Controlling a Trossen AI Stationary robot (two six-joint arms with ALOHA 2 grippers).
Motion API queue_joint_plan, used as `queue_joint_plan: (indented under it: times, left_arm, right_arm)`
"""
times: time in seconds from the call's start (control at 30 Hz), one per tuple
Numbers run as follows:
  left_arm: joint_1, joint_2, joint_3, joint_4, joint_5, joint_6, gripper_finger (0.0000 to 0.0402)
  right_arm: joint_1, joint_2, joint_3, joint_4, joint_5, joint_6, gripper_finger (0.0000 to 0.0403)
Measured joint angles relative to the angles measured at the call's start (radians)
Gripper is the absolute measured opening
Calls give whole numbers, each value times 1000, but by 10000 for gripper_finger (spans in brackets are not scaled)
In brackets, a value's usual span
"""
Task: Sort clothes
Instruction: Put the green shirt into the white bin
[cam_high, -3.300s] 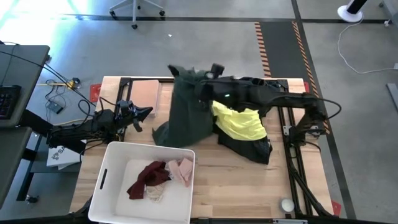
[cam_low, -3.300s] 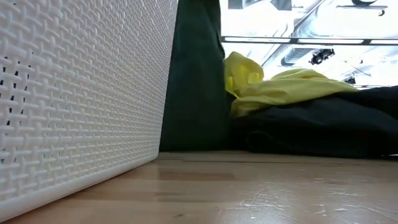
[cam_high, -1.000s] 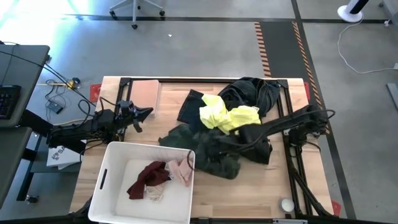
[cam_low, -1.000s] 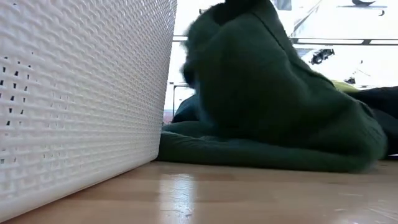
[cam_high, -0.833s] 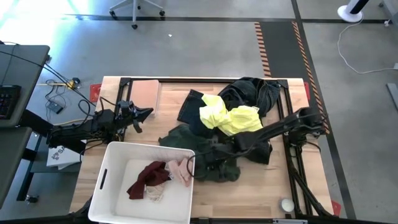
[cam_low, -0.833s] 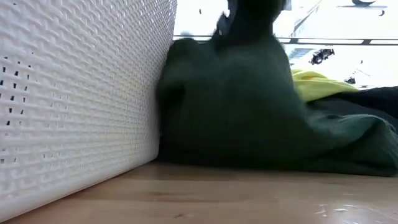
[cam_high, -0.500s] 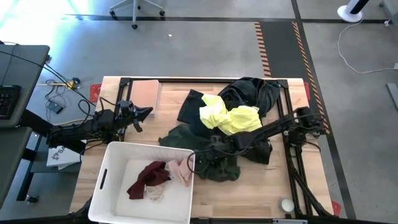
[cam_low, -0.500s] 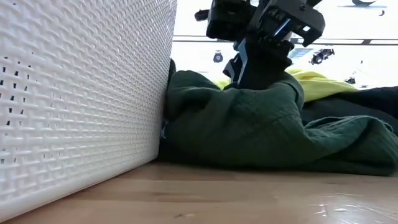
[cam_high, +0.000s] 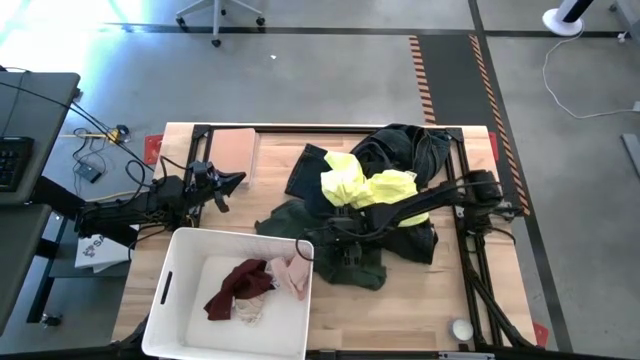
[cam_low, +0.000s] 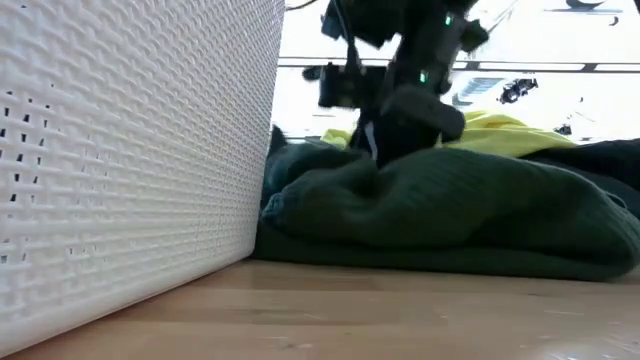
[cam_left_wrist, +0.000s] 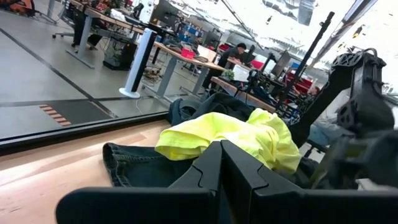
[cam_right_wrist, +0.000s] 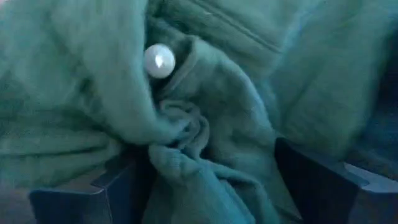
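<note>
My right gripper grabs the bunched fold below the button of the dark green garment (cam_high: 352, 265) next, to sort the garment into the white basket.
A dark green garment (cam_high: 352, 265) lies in a crumpled heap on the table, its edge against the white basket's wall (cam_low: 130, 150). My right gripper (cam_high: 335, 245) stands open over the heap, pointing steeply down, and a white button (cam_right_wrist: 159, 60) shows on the cloth. A bright yellow garment (cam_high: 375, 190), dark jeans (cam_high: 405, 145) and a black garment (cam_high: 415, 240) are piled behind it. Maroon (cam_high: 240, 285) and pale pink (cam_high: 293, 275) garments lie in the basket. My left gripper (cam_high: 235, 182) waits shut at the table's left. My right gripper comes at the dark green garment from above, slanting down. Its open fingers (cam_right_wrist: 93, 186) stand wide apart, with a bunched fold of the cloth (cam_right_wrist: 180, 149) between them. The cloth lies slack on the table and against the fingers' inner sides.
The white basket (cam_high: 180, 262) fills the near left of the table. A tan flat board (cam_high: 233, 152) lies at the far left, and a small white ball (cam_high: 460, 328) near the front right corner. Bare wood shows in front of the green heap.
My right gripper has sunk toward the green heap beside the basket, tipped more steeply down, opened wide and let go. The part of the dark green garment that it held up has slumped into a low heap against the basket wall.
</note>
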Motion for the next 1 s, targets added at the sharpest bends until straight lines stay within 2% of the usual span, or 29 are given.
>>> queue_joint_plan:
  times: [0.2, 0.3, 0.4, 0.63, 0.87, 1.0]
  left_arm:
    - [0, 0, 0, -6, 0, 0, 5]
    - [0, 0, 0, -18, -1, 0, 5]
    - [0, 0, 0, -25, 0, 0, 5]
    - [0, 0, 0, -26, 4, 0, 5]
    - [0, 0, 0, -23, 5, 0, 5]
    - [0, 0, 0, -23, 5, 0, 5]
  right_arm:
    - [-8, 99, 12, -42, -48, -10, 318]
    - [-9, 107, 12, -53, -80, -1, 292]
    - [1, 107, 9, -69, -91, -23, 239]
    - [26, 95, 9, -172, -107, 11, 87]
    - [57, -11, -12, -337, -110, 79, 82]
    - [72, -144, -16, -432, -13, 142, 77]
